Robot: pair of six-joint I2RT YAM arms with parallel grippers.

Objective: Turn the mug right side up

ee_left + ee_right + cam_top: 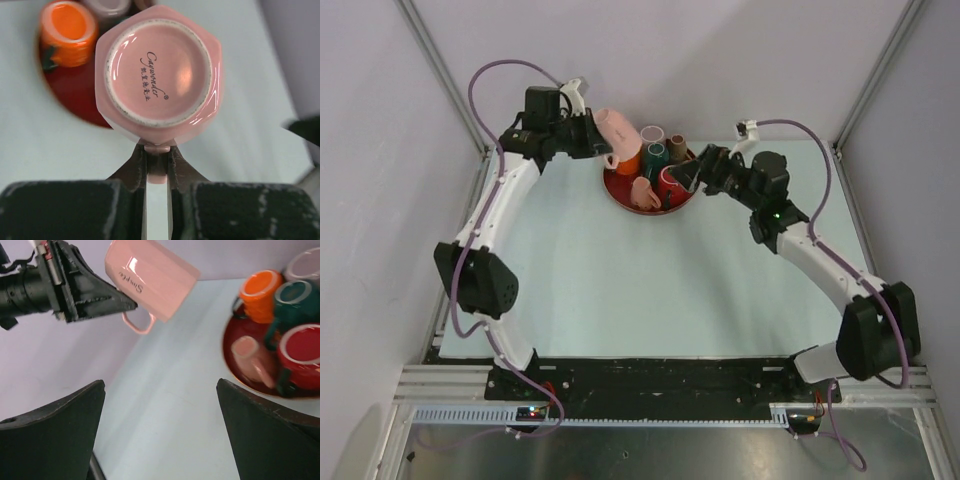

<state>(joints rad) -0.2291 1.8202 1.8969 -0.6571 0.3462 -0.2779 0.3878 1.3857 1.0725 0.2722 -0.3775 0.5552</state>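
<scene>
My right gripper pinches the pink mug by its rim next, opposite the mug's base, to set the mug right side up. This leaves the mug's base free.
The pink mug (620,130) hangs in the air at the back left, just beside the red tray (620,202). My left gripper (600,146) is shut on its handle. In the left wrist view the mug's base (157,75) faces the camera and the handle sits pinched between the fingers of the gripper (157,150). In the right wrist view the mug (150,275) is tilted on its side with the handle underneath, held by the left gripper (131,305). My right gripper (685,178) is open and empty at the tray's right side, its jaws wide apart (160,382).
The tray (235,371) holds an orange mug (628,160), a teal mug (655,155), a red mug (672,185), a small pink mug lying down (645,192), a pale mug (652,135) and a brown cup (677,142). Walls stand close behind and to both sides.
</scene>
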